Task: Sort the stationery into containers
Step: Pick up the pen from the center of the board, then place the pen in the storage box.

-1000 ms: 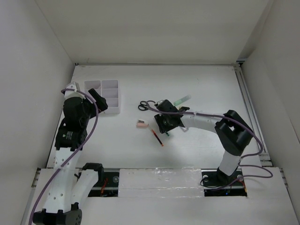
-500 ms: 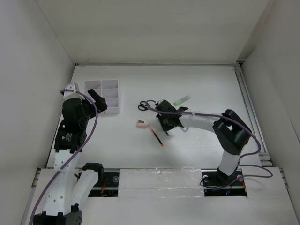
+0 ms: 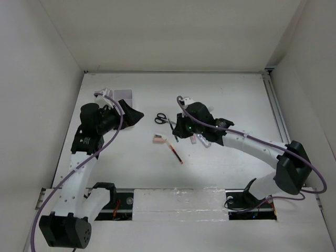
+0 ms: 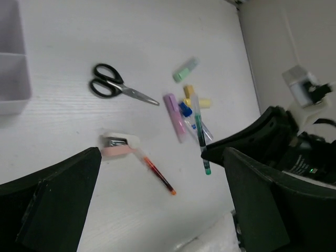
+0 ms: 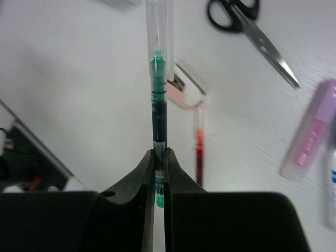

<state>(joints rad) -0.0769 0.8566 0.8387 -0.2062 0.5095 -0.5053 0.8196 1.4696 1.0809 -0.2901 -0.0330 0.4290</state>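
Observation:
The left gripper grabs the thin green pen by its clear cap (image 3: 169, 123) (image 4: 195, 105) next. The pen's green end stays free to enter a section of the tray.
My right gripper (image 5: 159, 163) is shut on a thin green pen (image 5: 159, 79) with a clear cap and holds it above the table; in the top view it (image 3: 179, 131) hangs just right of the black-handled scissors (image 3: 163, 119). Below lie the pink-white eraser (image 3: 158, 139) and a red pen (image 3: 176, 153). My left gripper (image 3: 134, 116) is open and empty, raised beside the white organiser tray (image 3: 124, 94), which it partly hides. The left wrist view shows the scissors (image 4: 118, 88), eraser (image 4: 119, 146), red pen (image 4: 157, 175), and green (image 4: 185, 70), purple (image 4: 175, 116) and yellow (image 4: 198, 101) highlighters.
A blue-capped clear tube (image 4: 185, 109) lies among the highlighters under the right arm. White walls close in the table on the left, back and right. A metal rail (image 3: 278, 121) runs along the right edge.
My right gripper has risen off the table with the green pen and shifted a little back. My left gripper has swung right from over the tray toward the table's middle.

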